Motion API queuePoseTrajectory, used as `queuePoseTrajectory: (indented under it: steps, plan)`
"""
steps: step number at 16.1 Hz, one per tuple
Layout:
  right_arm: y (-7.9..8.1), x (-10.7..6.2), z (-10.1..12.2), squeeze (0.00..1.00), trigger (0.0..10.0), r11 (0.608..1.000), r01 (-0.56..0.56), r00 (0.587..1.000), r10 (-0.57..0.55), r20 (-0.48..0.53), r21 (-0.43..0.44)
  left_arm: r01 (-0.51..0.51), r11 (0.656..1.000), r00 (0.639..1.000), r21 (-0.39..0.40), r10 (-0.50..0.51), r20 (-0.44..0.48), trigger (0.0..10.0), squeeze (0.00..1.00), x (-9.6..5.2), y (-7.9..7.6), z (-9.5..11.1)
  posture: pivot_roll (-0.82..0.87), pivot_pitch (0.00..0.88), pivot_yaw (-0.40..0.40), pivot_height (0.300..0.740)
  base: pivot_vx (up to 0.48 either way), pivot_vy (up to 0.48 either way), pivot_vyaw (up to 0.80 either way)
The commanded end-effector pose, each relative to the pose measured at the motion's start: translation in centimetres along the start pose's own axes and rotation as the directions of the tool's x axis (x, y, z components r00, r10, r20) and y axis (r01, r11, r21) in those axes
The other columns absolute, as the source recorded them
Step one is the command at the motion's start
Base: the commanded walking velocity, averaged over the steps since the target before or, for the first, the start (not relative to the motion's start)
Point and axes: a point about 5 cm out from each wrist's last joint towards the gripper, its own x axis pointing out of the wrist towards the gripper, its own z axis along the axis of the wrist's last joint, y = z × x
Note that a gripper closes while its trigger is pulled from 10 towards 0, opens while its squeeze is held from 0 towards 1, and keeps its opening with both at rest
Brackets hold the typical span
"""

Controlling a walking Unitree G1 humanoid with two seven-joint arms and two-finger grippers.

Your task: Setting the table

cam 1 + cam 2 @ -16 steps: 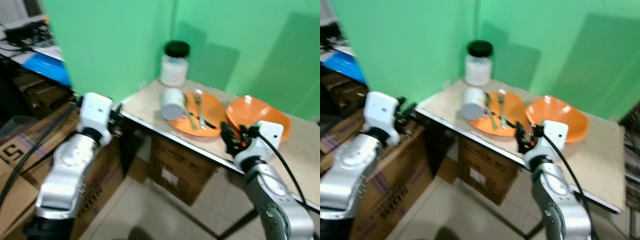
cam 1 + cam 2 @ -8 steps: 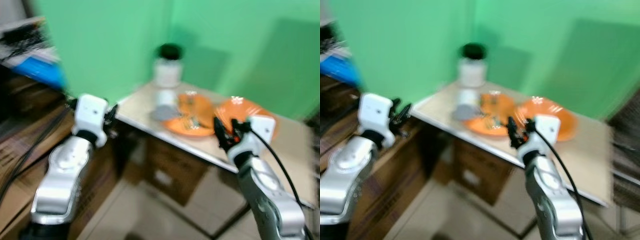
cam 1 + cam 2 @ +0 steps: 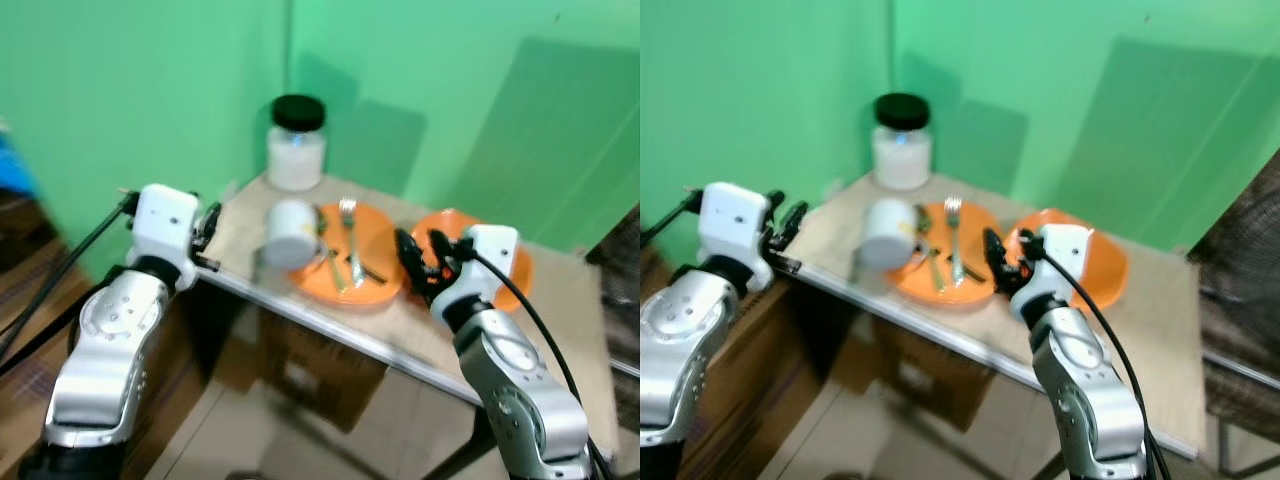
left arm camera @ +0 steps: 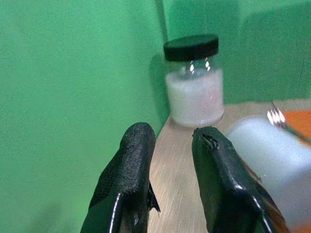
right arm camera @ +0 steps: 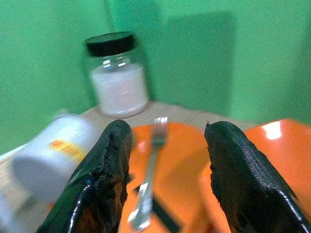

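Note:
My left gripper picks up the mug by its thin rim next, since the mug's round body is wider than the gap between my fingers.
An orange plate lies on the beige table with a fork and other cutlery across it. A white mug lies on its side at the plate's left edge. An orange bowl sits to the plate's right. My right gripper hovers open over the plate's right rim, empty. My left gripper is at the table's left corner, fingers slightly apart with nothing between them.
A glass jar with a black lid and white contents stands at the table's back left corner against the green wall. A cardboard box sits under the table. A dark chair stands at the right.
The camera has swung right and come closer to the table. My right gripper now sits over the plate's right rim. The left gripper has come up to the table's left corner.

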Motion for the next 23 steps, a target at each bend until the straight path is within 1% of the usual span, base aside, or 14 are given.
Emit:
queuePoseTrajectory:
  steps: [1, 6, 7, 8, 9, 11, 14, 15, 17, 18, 19, 20, 21, 23]
  plan:
    - [-1.1, -0.3, 0.0, 0.00, 10.0, 0.999, 0.031, 0.999, -0.032, -0.007, -0.006, 0.039, 0.999, 0.999, 0.007, -0.039, 0.014, 10.0, 0.00, 0.1, -1.0, 0.4, 0.13, 0.000, -0.081, 0.740, 0.368, 0.000, 0.00]
    - [-1.0, -0.2, -0.1, 0.00, 10.0, 1.000, 0.006, 1.000, -0.006, -0.021, 0.022, 0.076, 0.996, 0.996, 0.049, -0.074, -0.042, 10.0, 0.00, 0.0, -0.7, -0.3, 0.13, 0.000, -0.070, 0.740, 0.061, 0.000, 0.00]
    - [-1.0, -0.3, -0.1, 0.00, 10.0, 1.000, 0.005, 1.000, -0.005, -0.021, 0.022, 0.077, 0.996, 0.996, 0.048, -0.075, -0.051, 10.0, 0.00, 0.1, -0.6, -0.4, 0.13, 0.000, -0.066, 0.740, 0.000, 0.000, 0.00]
    - [-1.0, -0.4, -0.2, 0.00, 10.0, 1.000, -0.018, 0.999, 0.019, -0.034, 0.017, 0.069, 0.998, 0.995, -0.002, -0.069, -0.079, 10.0, 0.00, 0.2, -0.2, -0.7, 0.13, 0.000, -0.063, 0.740, 0.000, 0.000, 0.00]
    - [-1.0, -0.5, -0.3, 0.00, 10.0, 0.999, -0.031, 0.999, 0.031, -0.042, 0.017, 0.055, 0.997, 0.994, -0.054, -0.059, -0.093, 10.0, 1.00, 0.4, 0.2, -0.9, 0.12, 0.000, -0.061, 0.740, 0.000, 0.000, 0.00]
    - [-1.1, -0.5, -0.3, 0.00, 10.0, 0.999, -0.043, 0.998, 0.044, -0.047, 0.014, 0.063, 0.995, 0.992, -0.080, -0.072, -0.108, 10.0, 1.00, 0.6, 0.7, -1.0, 0.12, 0.000, -0.058, 0.740, 0.000, 0.000, 0.00]
    - [-0.9, -0.5, 0.2, 0.00, 10.0, 0.991, -0.135, 0.990, 0.135, -0.047, 0.001, 0.157, 0.985, 0.982, -0.071, -0.164, -0.097, 10.0, 1.00, 1.8, 2.4, -1.2, 0.12, 0.000, -0.061, 0.740, 0.000, 0.000, 0.00]
    - [-0.5, -0.5, 0.5, 0.00, 10.0, 0.977, -0.210, 0.976, 0.208, -0.060, -0.022, 0.193, 0.980, 0.975, -0.055, -0.198, -0.103, 10.0, 1.00, 2.6, 4.0, -1.5, 0.11, 0.000, -0.061, 0.740, 0.000, 0.000, 0.00]
    - [0.1, -0.7, 0.7, 0.00, 10.0, 0.954, -0.296, 0.953, 0.293, -0.073, -0.036, 0.225, 0.973, 0.966, -0.042, -0.229, -0.117, 10.0, 1.00, 3.7, 5.2, -2.0, 0.11, 0.000, -0.066, 0.740, 0.000, 0.000, 0.00]
    - [0.3, -0.7, 0.8, 0.00, 10.0, 0.949, -0.314, 0.948, 0.310, -0.075, -0.038, 0.244, 0.968, 0.963, -0.062, -0.249, -0.106, 10.0, 1.00, 4.0, 5.3, -2.1, 0.11, 0.000, -0.069, 0.740, 0.000, 0.000, 0.00]
    - [0.4, -0.7, 0.8, 0.00, 10.0, 0.942, -0.334, 0.941, 0.330, -0.080, -0.043, 0.282, 0.954, 0.953, -0.102, -0.291, -0.083, 10.0, 0.84, 4.5, 5.1, -2.1, 0.11, 0.000, -0.073, 0.740, 0.000, 0.000, 0.00]
    - [0.4, -0.7, 0.8, 0.00, 10.0, 0.939, -0.341, 0.938, 0.337, -0.084, -0.043, 0.359, 0.919, 0.928, -0.164, -0.371, -0.045, 10.0, 0.00, 5.0, 4.7, -2.2, 0.11, 0.000, -0.076, 0.740, 0.000, 0.000, 0.00]
    - [0.4, -0.8, 0.7, 0.00, 10.0, 0.937, -0.348, 0.935, 0.344, -0.086, -0.038, 0.408, 0.885, 0.905, -0.225, -0.424, -0.023, 10.0, 0.00, 5.4, 4.6, -2.4, 0.11, 0.000, -0.080, 0.740, 0.000, 0.000, 0.00]
    - [0.4, -1.0, 0.8, 0.00, 10.0, 0.925, -0.378, 0.923, 0.373, -0.093, -0.034, 0.405, 0.876, 0.904, -0.262, -0.427, -0.032, 10.0, 0.00, 6.5, 5.8, -3.1, 0.09, 0.000, -0.081, 0.740, 0.000, 0.000, 0.00]
